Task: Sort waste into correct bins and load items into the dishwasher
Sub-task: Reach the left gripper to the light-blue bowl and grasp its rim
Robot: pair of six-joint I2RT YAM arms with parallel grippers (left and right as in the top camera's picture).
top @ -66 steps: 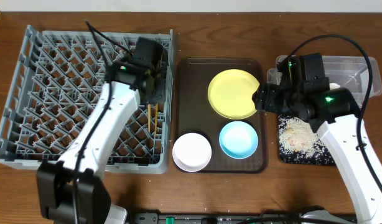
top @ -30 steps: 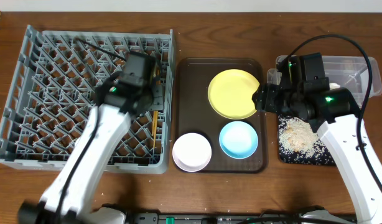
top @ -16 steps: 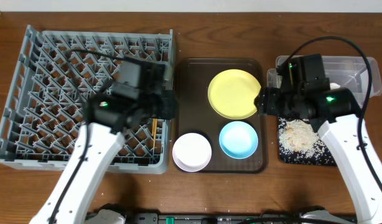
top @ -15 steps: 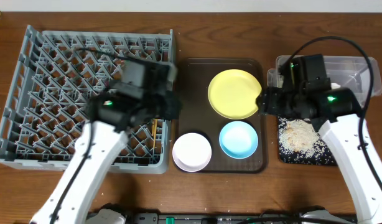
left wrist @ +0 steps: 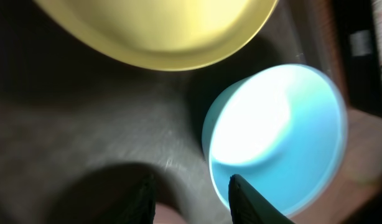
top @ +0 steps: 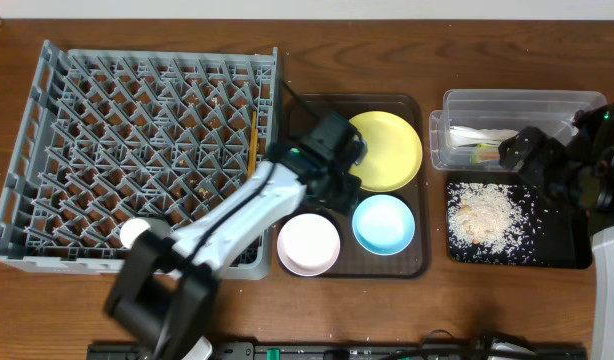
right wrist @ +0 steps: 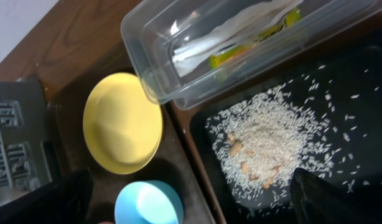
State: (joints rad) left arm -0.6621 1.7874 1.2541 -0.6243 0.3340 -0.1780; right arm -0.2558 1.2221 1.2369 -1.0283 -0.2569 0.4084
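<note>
My left gripper pinches the light blue bowl's rim [top: 355,225] on the side facing the dishwasher rack [top: 47,150] next. The bowl's body stays free to tip into the dishwasher rack.
My left gripper [top: 337,190] hangs over the brown serving tray between the dishes, jaws apart with nothing between them [left wrist: 194,202]. One fingertip [left wrist: 244,198] overlaps the rim of the light blue bowl [left wrist: 272,130] [top: 384,224]. The yellow plate [top: 392,150] lies behind it and the pinkish-white bowl [top: 309,243] at the front. The chopsticks [top: 252,152] rest in the grey dishwasher rack [top: 47,150]. My right gripper [top: 515,155] is wide open [right wrist: 197,199] above the black tray [top: 562,250] holding rice crumbs [right wrist: 265,143]. The clear tub [right wrist: 241,37] holds the tissue [top: 477,135] and the wrapper [top: 482,153].
The dark brown serving tray [top: 299,140] sits between the rack and the two bins. My left arm stretches from the front left across the rack's right edge. Bare wooden table [top: 437,310] runs along the front.
My left arm has swung from the rack to the brown tray, its jaws widening. My right arm has drawn back to the right and opened fully.
</note>
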